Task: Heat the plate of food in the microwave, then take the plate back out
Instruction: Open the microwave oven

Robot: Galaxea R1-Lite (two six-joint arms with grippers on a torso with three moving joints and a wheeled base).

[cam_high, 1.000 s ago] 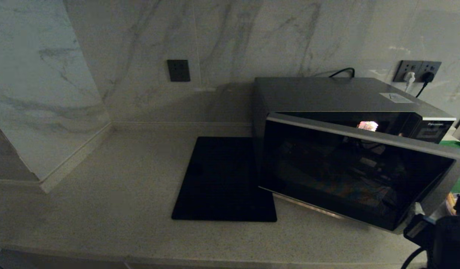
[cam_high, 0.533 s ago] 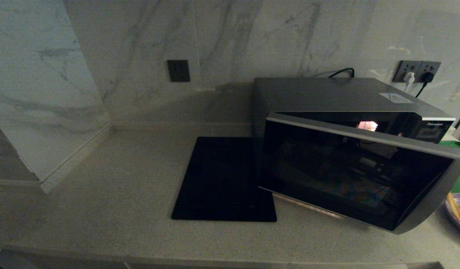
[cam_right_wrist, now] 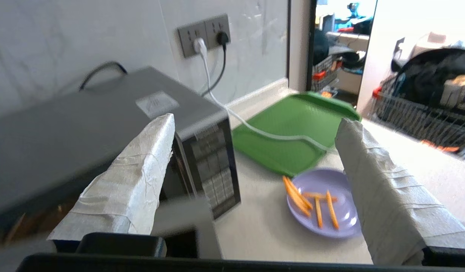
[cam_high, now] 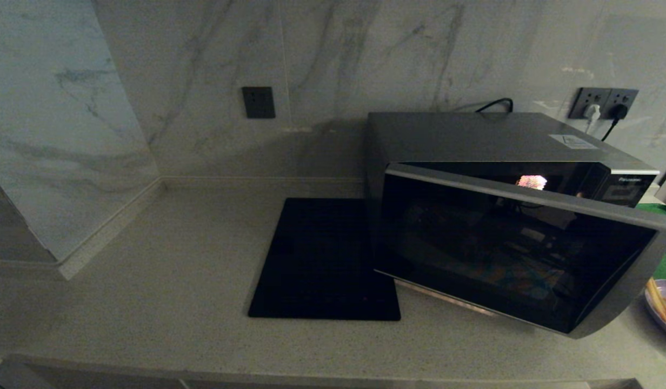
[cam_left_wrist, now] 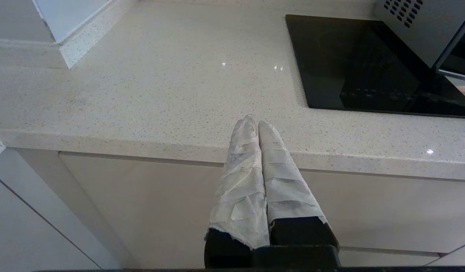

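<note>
My right gripper will close its empty fingers next and push the partly open microwave door from the inside, to swing it wide open so the food can go in.
The silver-grey microwave [cam_high: 490, 138] stands on the counter's right half, its dark glass door [cam_high: 517, 254] ajar and swung partway out. The lilac plate of food [cam_high: 664, 307], with a few orange fries, rests on the counter to the right of the door's free corner. In the right wrist view the plate of food [cam_right_wrist: 332, 206] lies beyond my right gripper [cam_right_wrist: 257, 121], which hangs open and empty in the air in front of the microwave [cam_right_wrist: 213, 166] and the plate. My left gripper [cam_left_wrist: 255, 122] is shut and empty, parked low before the counter's front edge.
A flat black hob [cam_high: 325, 259] lies left of the microwave. A green tray [cam_right_wrist: 293, 128] sits behind the plate, with a white cable [cam_right_wrist: 270, 132] running over it to the wall sockets [cam_high: 603, 102]. A marble wall corner juts in at the far left.
My right gripper, seen at the door's lower right corner a second ago, has drawn back out of the head view, uncovering the plate. The door stays ajar.
</note>
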